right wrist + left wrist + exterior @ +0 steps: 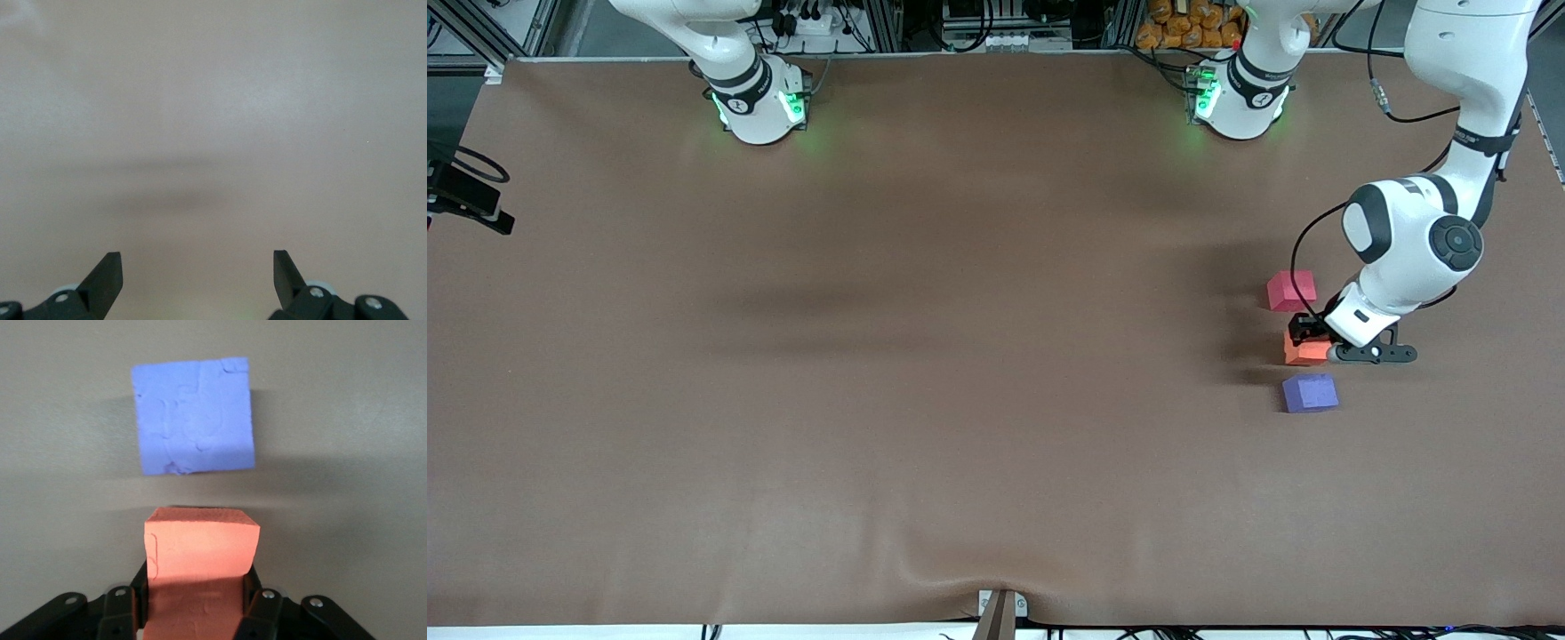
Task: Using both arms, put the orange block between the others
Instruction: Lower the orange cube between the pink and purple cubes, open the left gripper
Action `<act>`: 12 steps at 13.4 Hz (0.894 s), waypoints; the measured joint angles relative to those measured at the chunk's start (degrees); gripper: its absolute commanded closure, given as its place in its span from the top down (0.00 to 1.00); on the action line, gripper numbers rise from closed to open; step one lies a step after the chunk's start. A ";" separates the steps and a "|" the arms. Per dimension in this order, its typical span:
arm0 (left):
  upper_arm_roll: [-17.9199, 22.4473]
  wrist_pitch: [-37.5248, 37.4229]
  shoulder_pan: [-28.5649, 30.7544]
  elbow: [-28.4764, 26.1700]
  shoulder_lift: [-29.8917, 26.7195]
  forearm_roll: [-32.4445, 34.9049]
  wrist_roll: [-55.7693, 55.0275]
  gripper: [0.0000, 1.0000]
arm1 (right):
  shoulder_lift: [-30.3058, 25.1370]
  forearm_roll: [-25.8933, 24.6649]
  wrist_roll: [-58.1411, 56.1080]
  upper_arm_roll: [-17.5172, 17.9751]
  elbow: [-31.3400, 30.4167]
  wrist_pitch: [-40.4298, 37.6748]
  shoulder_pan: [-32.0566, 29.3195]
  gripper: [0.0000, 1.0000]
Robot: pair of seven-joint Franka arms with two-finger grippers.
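I should open my left gripper. The orange block sits low on the tabletop between the pink and blue cubes, so it would stay standing.
The orange block sits low at the table between the pinkish-red cube and the bluish-purple cube, toward the left arm's end of the table. My left gripper is shut on the orange block, its black fingers pressing two facing sides. The purple cube is nearer the front camera than the orange one, with a small gap between them. My right gripper is open over bare brown table; it is partly in the front view, at the left edge.
A brown mat covers the whole table. The two green-lit arm bases stand along the edge farthest from the front camera. The right arm's black end sticks in at its end of the table.
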 measured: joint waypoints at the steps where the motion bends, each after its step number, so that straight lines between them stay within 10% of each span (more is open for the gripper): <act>1: -0.21 0.41 0.00 0.00 0.38 -0.08 0.00 0.23 | 0.00 0.00 0.00 0.00 0.00 -0.01 0.00 1.00; 3: -0.27 0.70 0.02 0.00 0.89 -0.09 0.00 0.38 | 0.00 0.00 0.00 0.00 0.00 -0.01 0.00 1.00; 4: -0.27 0.75 0.03 0.00 1.01 -0.09 0.00 0.88 | 0.00 0.00 0.00 0.00 0.00 -0.01 0.00 1.00; 5: -0.27 0.79 0.03 0.00 1.04 -0.09 0.00 1.00 | 0.00 0.00 0.00 0.00 0.00 -0.01 0.00 1.00; 12: -0.42 -1.00 -0.10 3.69 0.38 -0.09 0.03 1.00 | 0.00 0.00 0.01 0.00 -0.08 0.00 0.00 1.00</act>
